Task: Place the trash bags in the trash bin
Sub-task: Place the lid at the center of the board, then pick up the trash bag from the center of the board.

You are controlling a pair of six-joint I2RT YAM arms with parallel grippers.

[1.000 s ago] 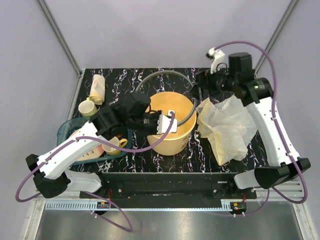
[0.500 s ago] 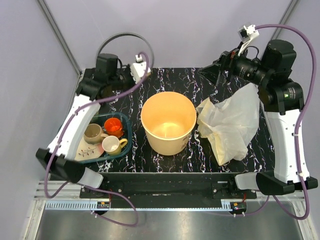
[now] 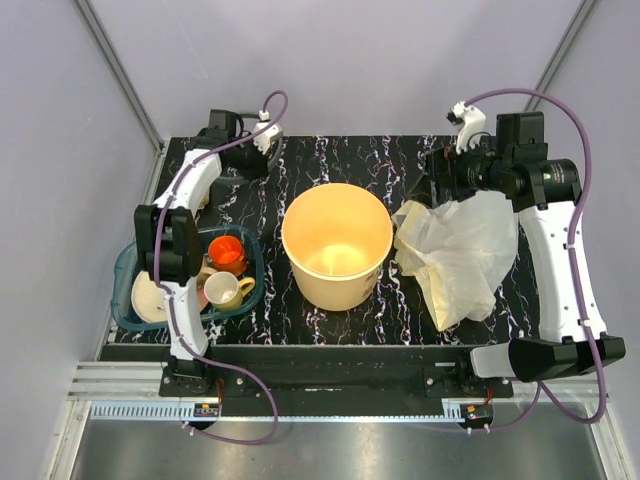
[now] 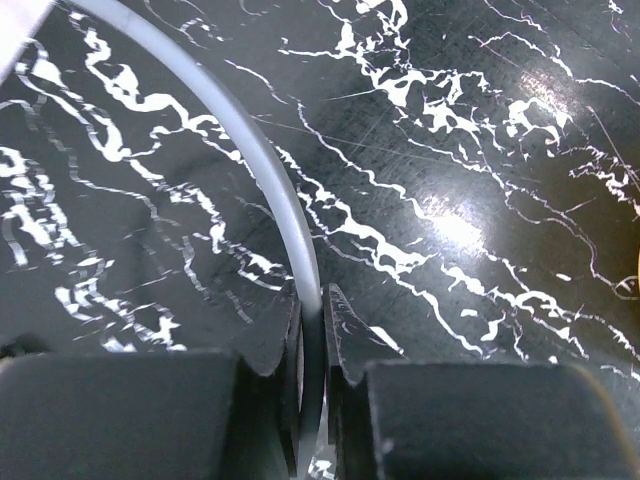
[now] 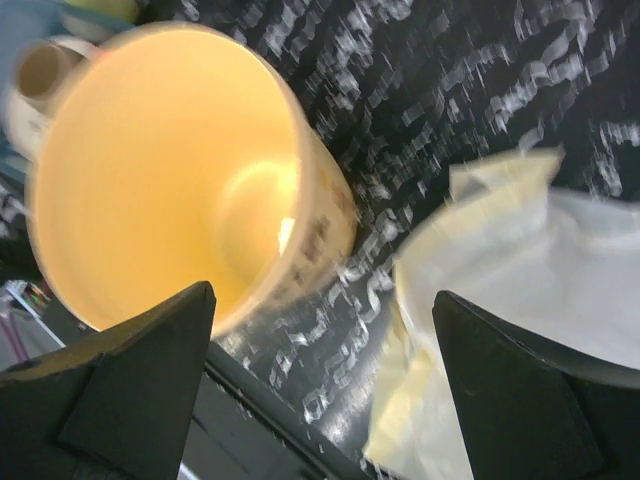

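Note:
My left gripper must stay closed on the thin grey rim ring (image 4: 270, 190), since the ring hangs above the bare marble and would drop if I opened now. I should lower the ring about 9 cm first, then let go of it.
The trash bin (image 3: 335, 245), a cream-yellow bucket, stands upright mid-table with nothing inside; it also fills the left of the right wrist view (image 5: 170, 170). The trash bags (image 3: 462, 252) lie spread as a crinkled pale sheet right of the bin, also seen from the right wrist (image 5: 520, 270). My right gripper (image 3: 437, 172) hovers over the sheet's far left corner, open (image 5: 325, 390), holding nothing. My left gripper (image 3: 262, 150) is at the back left corner, shut (image 4: 312, 340) on a thin grey rim ring (image 4: 270, 190) just above the marble tabletop.
A teal dish tray (image 3: 256, 270) with cups and an orange bowl sits left of the bin, under my left arm's elbow. Purple cables loop over both arms. Grey walls close the back and sides.
My left arm has swung from over the bin to the back left corner, carrying the grey ring down near the table. My right gripper shifted toward the sheet's far corner.

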